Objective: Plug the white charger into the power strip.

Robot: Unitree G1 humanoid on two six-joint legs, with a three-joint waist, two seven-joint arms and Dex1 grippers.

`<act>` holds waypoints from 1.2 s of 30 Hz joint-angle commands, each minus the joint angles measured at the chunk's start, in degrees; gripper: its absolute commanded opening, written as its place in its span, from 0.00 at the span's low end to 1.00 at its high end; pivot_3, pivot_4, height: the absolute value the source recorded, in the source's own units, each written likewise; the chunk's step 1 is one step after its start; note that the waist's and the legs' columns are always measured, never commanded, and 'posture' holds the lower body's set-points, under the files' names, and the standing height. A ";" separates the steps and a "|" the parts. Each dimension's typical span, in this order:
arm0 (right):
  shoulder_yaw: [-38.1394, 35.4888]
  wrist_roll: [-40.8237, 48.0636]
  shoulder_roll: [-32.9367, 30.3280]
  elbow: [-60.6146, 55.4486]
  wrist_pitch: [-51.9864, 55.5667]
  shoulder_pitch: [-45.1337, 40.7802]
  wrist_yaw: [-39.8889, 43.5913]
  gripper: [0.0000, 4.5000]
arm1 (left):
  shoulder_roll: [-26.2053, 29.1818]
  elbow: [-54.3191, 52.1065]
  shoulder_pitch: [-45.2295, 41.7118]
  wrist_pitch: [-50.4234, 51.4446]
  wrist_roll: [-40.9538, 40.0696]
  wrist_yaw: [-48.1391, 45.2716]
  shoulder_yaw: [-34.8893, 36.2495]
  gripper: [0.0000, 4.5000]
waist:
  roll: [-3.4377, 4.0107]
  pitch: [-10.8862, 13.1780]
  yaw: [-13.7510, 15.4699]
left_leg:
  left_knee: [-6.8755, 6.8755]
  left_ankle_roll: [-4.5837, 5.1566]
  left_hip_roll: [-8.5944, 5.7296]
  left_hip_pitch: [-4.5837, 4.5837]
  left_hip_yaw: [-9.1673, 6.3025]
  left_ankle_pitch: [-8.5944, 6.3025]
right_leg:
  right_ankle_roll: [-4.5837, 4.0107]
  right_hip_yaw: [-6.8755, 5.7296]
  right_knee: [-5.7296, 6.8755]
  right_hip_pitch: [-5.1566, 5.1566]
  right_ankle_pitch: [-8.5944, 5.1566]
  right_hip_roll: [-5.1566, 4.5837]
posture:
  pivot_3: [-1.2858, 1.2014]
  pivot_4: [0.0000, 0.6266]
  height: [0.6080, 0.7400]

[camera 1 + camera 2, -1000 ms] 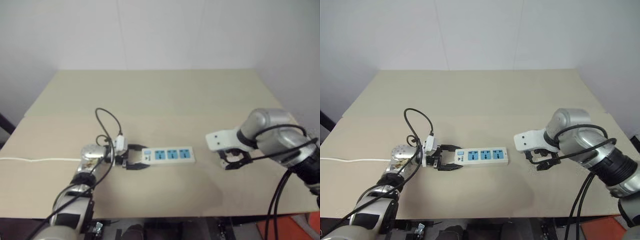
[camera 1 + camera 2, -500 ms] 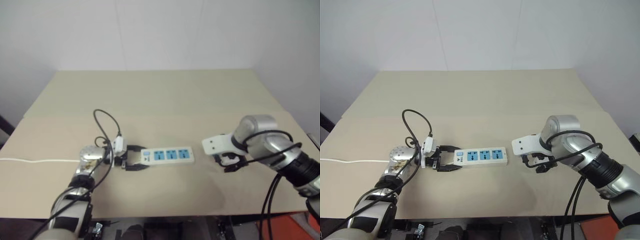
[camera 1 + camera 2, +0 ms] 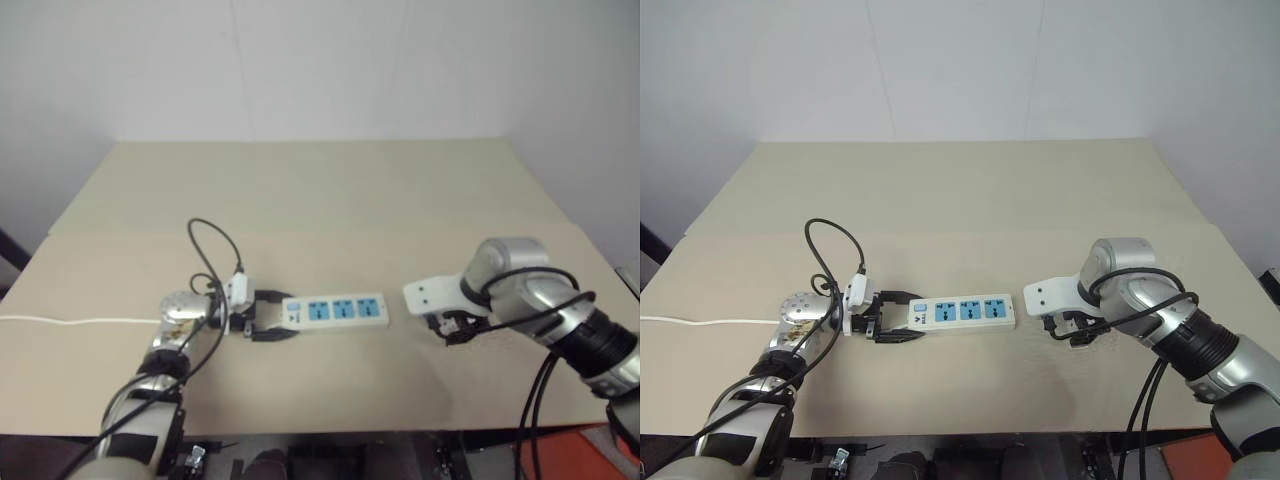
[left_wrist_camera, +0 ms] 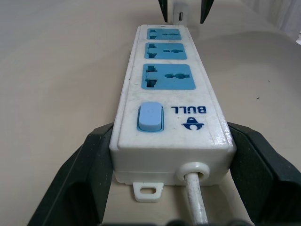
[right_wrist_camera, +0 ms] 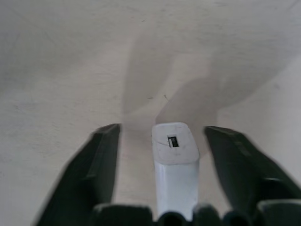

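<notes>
The charger [image 5: 175, 153] lies flat on the table; my right gripper will next grab its flat facing sides behind its USB end.
The power strip [image 3: 340, 311], a white bar with three blue outlets, lies flat in the middle of the table. My left gripper [image 3: 278, 316] is shut on its switch end, one black finger [image 4: 94, 165] on each side. To its right the white charger [image 5: 175, 153] lies flat on the table. It also shows just beyond the strip's far end in the left wrist view [image 4: 181, 15]. My right gripper [image 3: 1072, 331] points down over the charger, open, with a finger [image 5: 104, 160] on each side and a gap to each.
The strip's thin white cord [image 3: 70, 321] runs off the table's left edge. A black cable [image 3: 215, 240] loops above my left wrist. The tan table [image 3: 320, 190] stretches bare behind the strip to the white wall.
My right gripper has sunk a little toward the table and its fingers have drawn closer together around the charger. The left gripper and the strip have not moved.
</notes>
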 commanded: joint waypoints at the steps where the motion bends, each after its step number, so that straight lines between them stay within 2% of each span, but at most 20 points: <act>1: -1.74 -1.60 -0.33 0.67 -2.60 0.20 -0.34 0.44 | 0.11 0.66 0.69 -0.77 1.79 0.58 -1.53 0.72 | 0.00 0.00 0.00 | 0.00 0.00 0.00 0.00 0.00 0.00 | 0.00 0.00 0.00 0.00 0.00 0.00 | 0.52 0.24 1.00; 2: -2.03 -1.40 -0.07 0.82 -2.49 0.24 -0.39 0.33 | 0.14 0.75 0.66 -0.83 1.82 0.65 -1.53 0.72 | 0.00 0.00 0.01 | 0.00 0.00 0.00 0.00 0.00 0.00 | 0.00 0.00 0.00 0.01 0.00 0.00 | 0.52 0.24 1.00; 4: -2.32 -1.24 0.15 0.74 -2.64 0.21 -0.20 0.25 | 0.17 0.80 0.64 -0.88 1.83 0.76 -1.51 0.72 | 0.01 0.00 0.00 | 0.00 0.00 0.00 0.01 0.00 0.00 | 0.00 0.00 0.00 0.01 0.00 0.00 | 0.52 0.24 1.00; 14: -5.42 -0.51 0.57 -0.85 -4.06 -0.47 -1.77 0.25 | 0.42 1.34 0.27 -1.40 2.22 0.99 -1.78 0.72 | 0.08 -0.05 -0.01 | 0.01 0.00 0.00 0.03 0.00 0.00 | 0.00 0.00 0.00 0.04 0.00 0.00 | 0.52 0.24 1.00; 19: -15.09 8.83 4.83 -3.16 5.08 -3.03 -0.87 0.25 | 0.52 1.28 0.18 -1.29 2.08 0.68 -1.83 0.72 | 0.10 -0.06 -0.07 | 0.02 0.00 0.00 0.04 -0.01 0.00 | -0.01 0.01 0.00 0.05 0.01 0.01 | 0.52 0.24 1.00; 21: -21.87 14.94 8.12 -2.53 9.97 -4.24 -2.67 0.25 | 0.56 1.44 0.15 -1.51 2.20 0.70 -1.94 0.72 | 0.10 -0.06 -0.04 | 0.02 0.00 0.00 0.04 -0.02 0.00 | -0.02 0.00 0.02 0.05 0.01 0.01 | 0.52 0.24 1.00; 25: -29.77 22.17 12.28 -1.70 12.52 -3.99 -7.37 0.25 | 0.63 1.67 0.07 -1.76 2.16 0.57 -2.07 0.72 | 0.07 -0.09 0.12 | 0.00 0.00 0.01 0.04 -0.09 0.00 | -0.04 -0.03 0.03 0.10 0.02 0.02 | 0.52 0.24 1.00; 29: -39.99 31.51 22.69 -2.78 11.75 1.01 -16.48 0.25 | 0.82 1.32 -0.08 -1.54 1.77 0.10 -1.98 0.72 | 0.03 -0.18 -0.02 | -0.02 0.00 0.02 0.06 -0.08 0.00 | -0.07 -0.01 0.10 0.10 0.05 0.02 | 0.52 0.24 1.00; 36: -46.17 42.81 38.30 -0.90 7.22 6.39 -27.04 0.25 | 1.31 2.23 -0.59 0.02 1.93 -0.94 -2.21 0.72 | 0.07 -0.20 -0.15 | -0.03 0.01 0.02 0.07 -0.12 0.00 | -0.09 0.04 0.32 0.04 0.07 0.05 | 0.52 0.24 1.00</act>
